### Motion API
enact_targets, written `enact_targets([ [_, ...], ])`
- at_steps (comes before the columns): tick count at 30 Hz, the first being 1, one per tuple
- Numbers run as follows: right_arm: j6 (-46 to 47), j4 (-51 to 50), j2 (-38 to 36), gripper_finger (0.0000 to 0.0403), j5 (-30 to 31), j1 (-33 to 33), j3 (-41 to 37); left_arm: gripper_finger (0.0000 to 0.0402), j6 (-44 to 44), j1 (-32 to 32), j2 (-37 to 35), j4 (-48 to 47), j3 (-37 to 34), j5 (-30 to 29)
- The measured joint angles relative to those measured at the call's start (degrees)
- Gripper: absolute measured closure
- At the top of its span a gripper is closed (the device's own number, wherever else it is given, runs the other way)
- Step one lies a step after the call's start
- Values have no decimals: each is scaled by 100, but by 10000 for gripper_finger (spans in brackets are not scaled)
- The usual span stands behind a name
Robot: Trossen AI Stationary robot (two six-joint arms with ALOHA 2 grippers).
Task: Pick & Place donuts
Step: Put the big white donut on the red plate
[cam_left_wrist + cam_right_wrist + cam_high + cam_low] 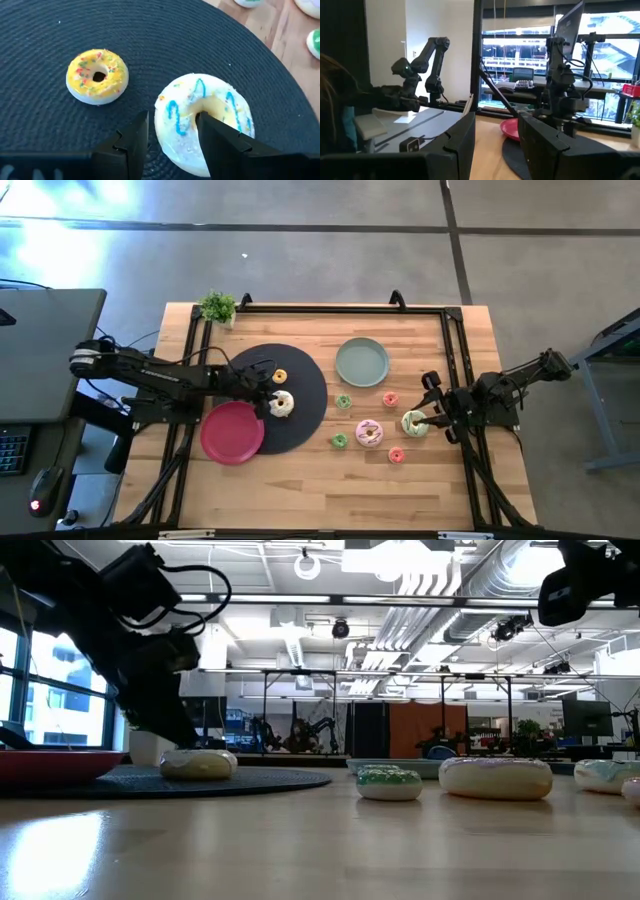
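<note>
The white-iced donut needs to go on the red plate (232, 432), so my left gripper needs to grab the donut by its ring's side (275, 406) next.
The white-iced donut (282, 404) (200, 120) lies flat on the black mat (305, 370). My left gripper (172, 135) is open and down over it, one finger in the hole and one outside the ring. A tiny yellow donut (97, 76) lies beside it on the mat. The pale-green donut (414, 423), the pink donut (369, 432) and several tiny green and red ones lie on the wood. My right gripper (497, 145) is open, raised off the table beside the pale-green donut and pointing level toward the table's left. My left gripper comes down on the white donut from above, astride the ring's wall (172, 112). A thin strip of mat shows between the outer finger (137, 137) and the icing. I cannot tell whether the inner finger (215, 135) touches the hole's wall. The donut rests flat on the mat.
A red plate (232, 432) overlaps the mat's near-left edge and a sage-green plate (361, 362) sits toward the far side. A small potted plant (218, 306) stands at the far-left corner. A black frame (455, 330) runs along the table's far and side edges.
</note>
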Motion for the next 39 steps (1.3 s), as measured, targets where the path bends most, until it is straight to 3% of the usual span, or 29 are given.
enact_targets([
  [7, -114, 49, 2, 265, 329, 0, 0, 238, -143, -2, 180, -4, 0, 44],
  [14, -384, -30, 43, 265, 2282, -9, 0, 238, -381, -2, 633, 87, 16, -65],
  [17, -402, -40, 118, 265, 2471, -8, 1, 245, -548, -2, 796, 171, 22, 21],
  [20, -406, -43, 164, 265, 2483, -9, -1, 276, -638, 0, 860, 310, 22, 129],
  [27, -663, 104, 162, 265, 2588, -9, 1, 391, -725, 0, 769, 278, 157, 252],
  [31, -802, 136, 160, 265, 2589, -9, 6, 379, -767, 0, 591, -550, 667, 419],
  [39, -856, 193, 157, 265, 2591, -9, 32, 395, -704, -2, 204, -3854, 2443, 747],
])
